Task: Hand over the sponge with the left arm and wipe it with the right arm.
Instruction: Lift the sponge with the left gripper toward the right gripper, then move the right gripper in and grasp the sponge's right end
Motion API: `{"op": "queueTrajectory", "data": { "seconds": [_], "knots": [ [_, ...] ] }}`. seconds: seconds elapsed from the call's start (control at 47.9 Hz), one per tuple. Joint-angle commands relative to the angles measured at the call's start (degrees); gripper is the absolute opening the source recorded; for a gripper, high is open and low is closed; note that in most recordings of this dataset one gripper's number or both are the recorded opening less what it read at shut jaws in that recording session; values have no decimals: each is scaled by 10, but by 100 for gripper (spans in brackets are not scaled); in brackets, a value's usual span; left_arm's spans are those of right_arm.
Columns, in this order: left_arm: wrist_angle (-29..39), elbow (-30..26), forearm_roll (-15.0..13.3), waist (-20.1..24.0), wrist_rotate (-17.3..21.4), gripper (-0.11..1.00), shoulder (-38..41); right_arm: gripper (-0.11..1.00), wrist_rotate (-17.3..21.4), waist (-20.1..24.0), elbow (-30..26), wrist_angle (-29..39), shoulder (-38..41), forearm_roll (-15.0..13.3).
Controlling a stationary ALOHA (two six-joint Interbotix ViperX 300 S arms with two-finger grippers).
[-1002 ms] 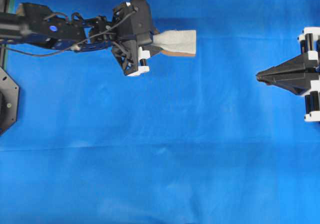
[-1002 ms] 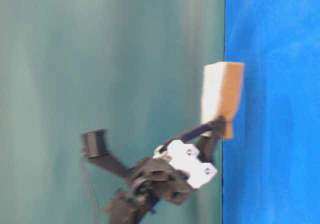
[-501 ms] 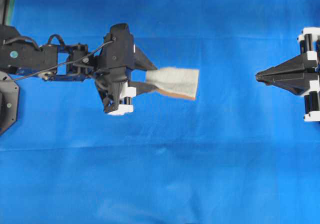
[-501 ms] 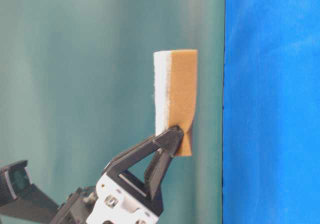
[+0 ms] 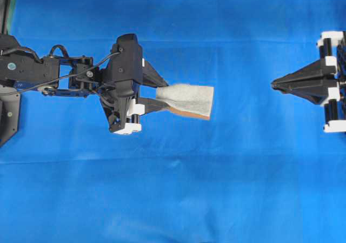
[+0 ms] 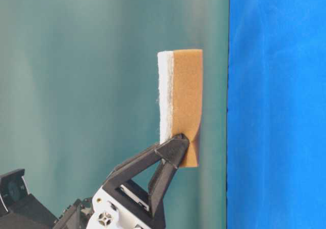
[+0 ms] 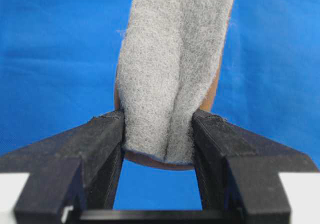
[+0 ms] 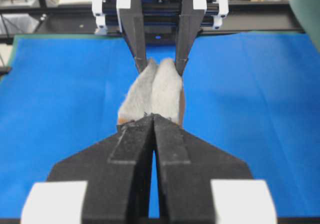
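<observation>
The fingers of my left gripper already squeeze the sponge's near end, so my right gripper should next grab the sponge by its open loose end (image 5: 204, 102) (image 8: 150, 109) to wipe.
The sponge (image 5: 188, 99) has a grey fuzzy top and an orange-brown underside (image 6: 187, 101). It hangs in the air above the blue cloth, pinched at its near end by my left gripper (image 5: 160, 99), whose two black fingers squeeze it into a fold (image 7: 165, 84). Its free end points right toward the other arm. My right gripper (image 5: 274, 83) waits at the right edge, shut with its fingertips together and nothing between them, well apart from the sponge. From the right wrist view the sponge (image 8: 152, 92) shows just beyond my right gripper (image 8: 152, 118).
A blue cloth (image 5: 173, 189) covers the whole table. A black arm base (image 5: 8, 113) sits at the left edge. A black frame rail (image 8: 260, 14) runs along the far side behind the left arm.
The left arm has carried the sponge down the overhead view, lifted it higher and levelled it toward the right gripper. The right gripper has shifted slightly down and left.
</observation>
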Motion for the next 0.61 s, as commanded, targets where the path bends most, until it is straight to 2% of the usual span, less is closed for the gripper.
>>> {"op": "queueTrajectory", "data": {
  "seconds": [0.0,0.418,0.459,0.585],
  "knots": [
    [-3,-5,-1,-2,0,36,-12,1,14,1,-32,-3,21,4],
    [-2,-6,-1,-2,1,36,-12,2,31,21,-127,-3,180,3],
    [-2,-7,-1,-2,1,36,-11,8,31,21,-136,-3,194,3],
    [-2,-6,-1,-2,1,36,-11,47,29,21,-162,-3,240,2]
  ]
}}
